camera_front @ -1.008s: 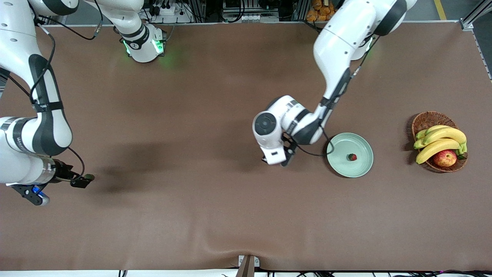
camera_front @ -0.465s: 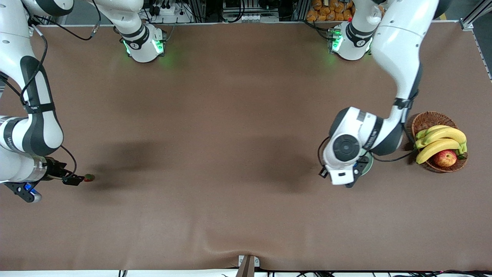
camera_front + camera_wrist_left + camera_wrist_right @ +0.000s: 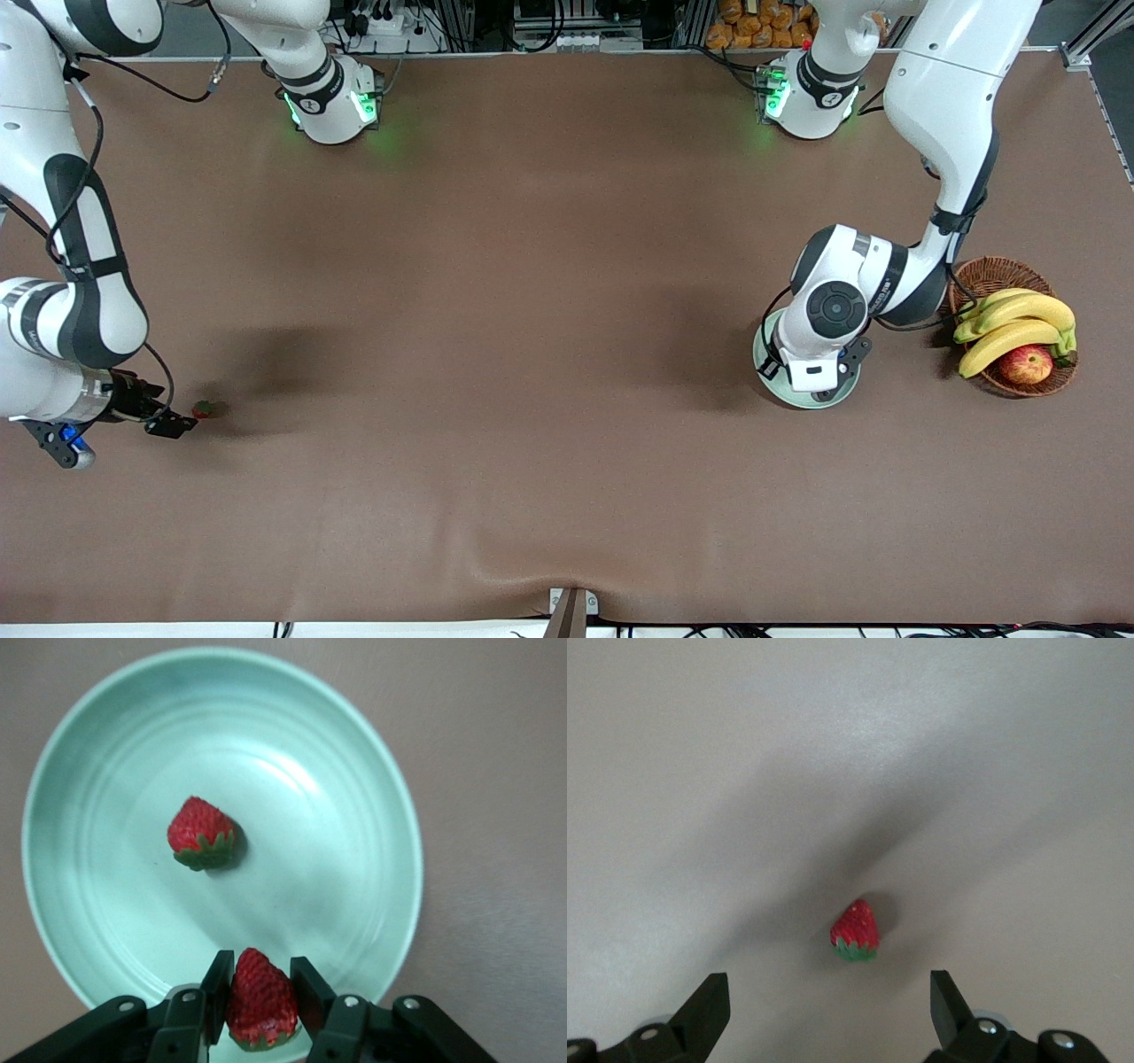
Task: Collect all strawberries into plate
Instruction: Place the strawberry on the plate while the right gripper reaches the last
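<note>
Cloth shows between my right gripper's fingers and the strawberry, so closing now would miss it. The gripper should lower about 4 cm toward the strawberry before closing.
My left gripper [image 3: 260,992] is shut on a strawberry [image 3: 260,1001] and hangs just over the pale mint-green plate [image 3: 337,788]. A second strawberry [image 3: 202,834] lies in the plate. In the front view the left hand [image 3: 819,383] covers most of the plate [image 3: 772,383], so both of those berries are hidden there. Toward the right arm's end of the table a third strawberry [image 3: 204,408] lies on the brown mat. My right gripper [image 3: 175,424] hangs open beside it. In the right wrist view that berry [image 3: 855,931] sits just ahead of the wide-open right gripper [image 3: 828,985].
A brown wicker basket [image 3: 990,274] stands beside the plate toward the left arm's end of the table, holding bananas [image 3: 1014,323] and a red-yellow apple [image 3: 1026,363]. The left forearm passes close over the basket's rim.
The left arm has swung from the middle of the table to over the plate, carrying its strawberry. The right gripper has drawn back a little, uncovering the strawberry on the mat.
</note>
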Robot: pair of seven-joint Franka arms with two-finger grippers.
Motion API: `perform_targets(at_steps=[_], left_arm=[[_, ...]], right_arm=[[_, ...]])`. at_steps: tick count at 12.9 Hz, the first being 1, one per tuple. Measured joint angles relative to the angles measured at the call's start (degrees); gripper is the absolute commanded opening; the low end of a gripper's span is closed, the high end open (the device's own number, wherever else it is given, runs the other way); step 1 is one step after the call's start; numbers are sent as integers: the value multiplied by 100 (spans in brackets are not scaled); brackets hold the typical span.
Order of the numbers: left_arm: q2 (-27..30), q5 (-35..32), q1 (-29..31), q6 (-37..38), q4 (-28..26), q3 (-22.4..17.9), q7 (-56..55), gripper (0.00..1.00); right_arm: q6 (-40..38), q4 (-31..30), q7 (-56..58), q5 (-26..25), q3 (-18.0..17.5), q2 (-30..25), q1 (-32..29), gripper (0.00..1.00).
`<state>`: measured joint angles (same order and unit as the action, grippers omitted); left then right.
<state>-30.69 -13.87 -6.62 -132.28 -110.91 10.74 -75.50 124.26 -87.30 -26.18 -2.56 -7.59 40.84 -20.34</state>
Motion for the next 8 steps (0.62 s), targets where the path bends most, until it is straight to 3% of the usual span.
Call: perform_targets(at_steps=[1,2,7,8], left_arm=[[-15,0,65,-138,-82,0,22,89],[-23,-1,148,-203,-104,-1,69,100],[398,-1,451,-166,29,33,141,100],[577,-1,450,20,80,100,141,100]], right_arm=[[132,-41,0,9,1,64,-2,100],[238,-57,0,12,2,124,-5,100],[402,-75,0,16,3,293,-14,100],[402,-82,0,16,2,305,-14,85]])
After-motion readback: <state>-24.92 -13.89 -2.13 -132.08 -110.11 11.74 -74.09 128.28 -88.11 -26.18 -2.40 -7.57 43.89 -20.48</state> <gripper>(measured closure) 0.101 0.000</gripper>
